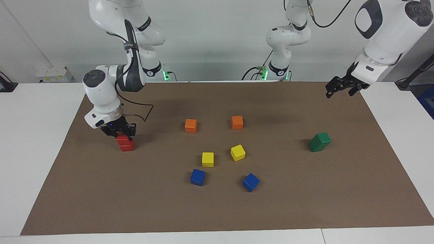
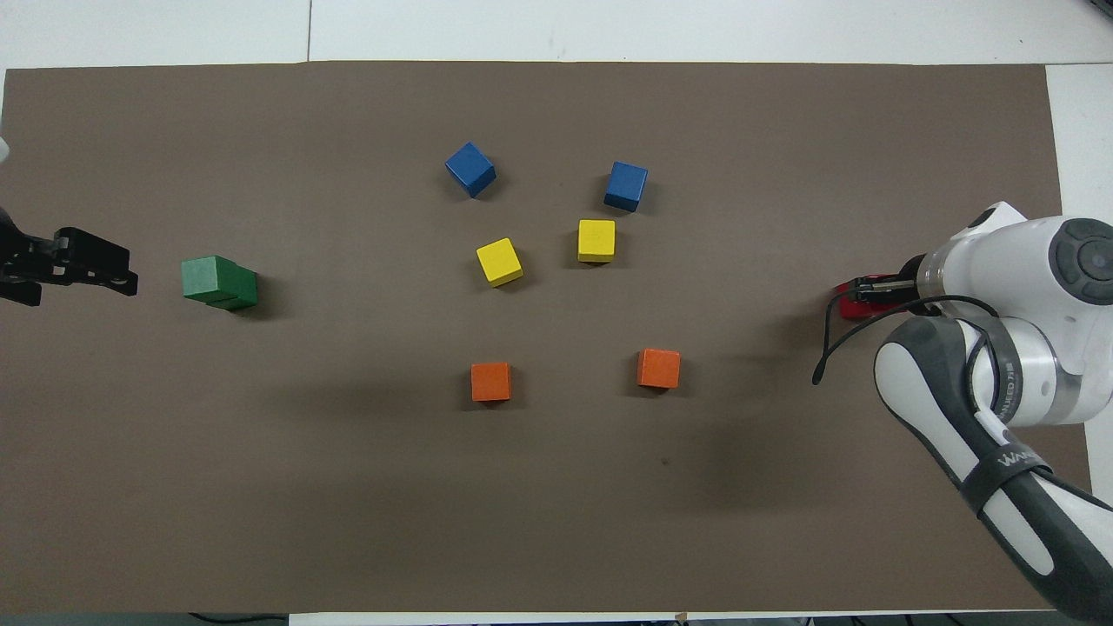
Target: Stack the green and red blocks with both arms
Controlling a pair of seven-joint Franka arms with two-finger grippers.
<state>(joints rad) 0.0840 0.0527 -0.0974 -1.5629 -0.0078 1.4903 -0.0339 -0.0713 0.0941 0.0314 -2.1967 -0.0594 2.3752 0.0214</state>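
The upper red block sits on the lower red block and would stay stacked, so it is now time for my right gripper to open.
Two red blocks stand stacked toward the right arm's end of the mat: the lower red block (image 1: 126,146) and the upper red block (image 1: 121,138) on it. My right gripper (image 1: 122,135) is shut on the upper one; from overhead only a red sliver (image 2: 848,306) shows beside the right gripper (image 2: 869,289). Two green blocks (image 1: 319,141) stand stacked toward the left arm's end, the upper one (image 2: 203,278) set a little off the lower one (image 2: 241,291). My left gripper (image 1: 337,90) hangs open and empty in the air over the mat's edge at that end, apart from the green stack; it also shows overhead (image 2: 122,269).
Loose on the brown mat (image 1: 217,210) in the middle lie two orange cubes (image 1: 191,125) (image 1: 237,122), two yellow cubes (image 1: 208,159) (image 1: 237,152) and two blue cubes (image 1: 197,177) (image 1: 250,182). White table (image 1: 30,135) borders the mat.
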